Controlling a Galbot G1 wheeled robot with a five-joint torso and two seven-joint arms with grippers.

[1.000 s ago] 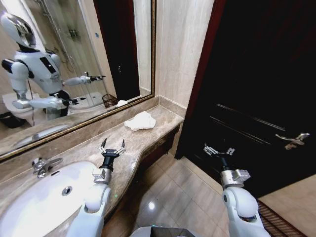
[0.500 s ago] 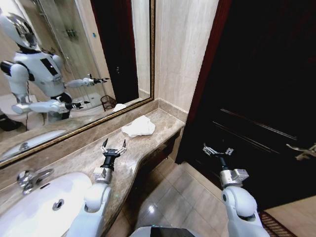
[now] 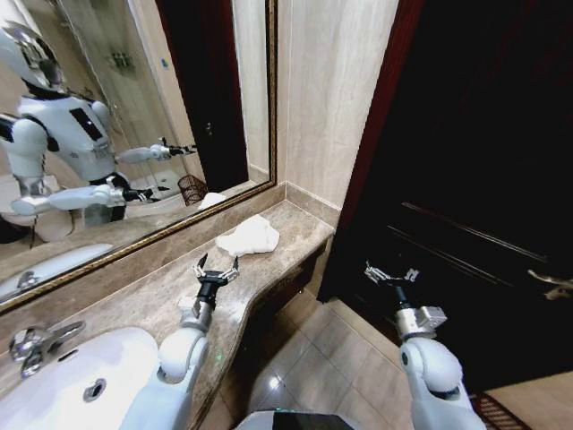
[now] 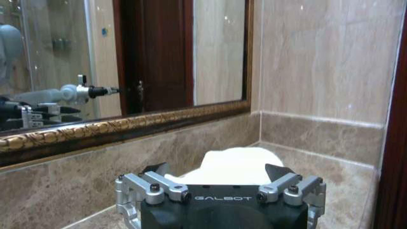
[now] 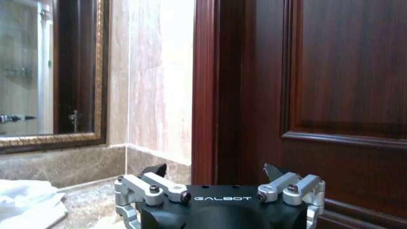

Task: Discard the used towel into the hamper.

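I will next grab the towel's bunched middle (image 3: 254, 233) with my left gripper, as it stands up in a hump while its loose end (image 3: 226, 243) lies low on the counter.
A crumpled white towel (image 3: 248, 238) lies on the brown marble counter (image 3: 143, 300) near its far end by the wall corner. My left gripper (image 3: 218, 267) hovers open just above the counter, a short way in front of the towel and pointing at it. From the left wrist, the towel (image 4: 232, 166) sits straight ahead between the open fingers of the left gripper (image 4: 216, 169). My right gripper (image 3: 390, 274) hangs open and empty over the floor in front of the dark door; its wrist view catches the towel (image 5: 25, 198) at the side. The hamper (image 3: 191, 189) appears as a reflection in the mirror.
A white sink (image 3: 81, 376) with a chrome faucet (image 3: 36, 345) lies at the counter's near left. A gold-framed mirror (image 3: 134, 107) runs along the wall. A dark wooden door (image 3: 466, 179) with a handle (image 3: 555, 287) stands on the right, with tiled floor (image 3: 331, 358) below.
The whole head view has shifted, with the sink sliding toward the lower left. The left gripper now stands closer to the towel. Both grippers stay open.
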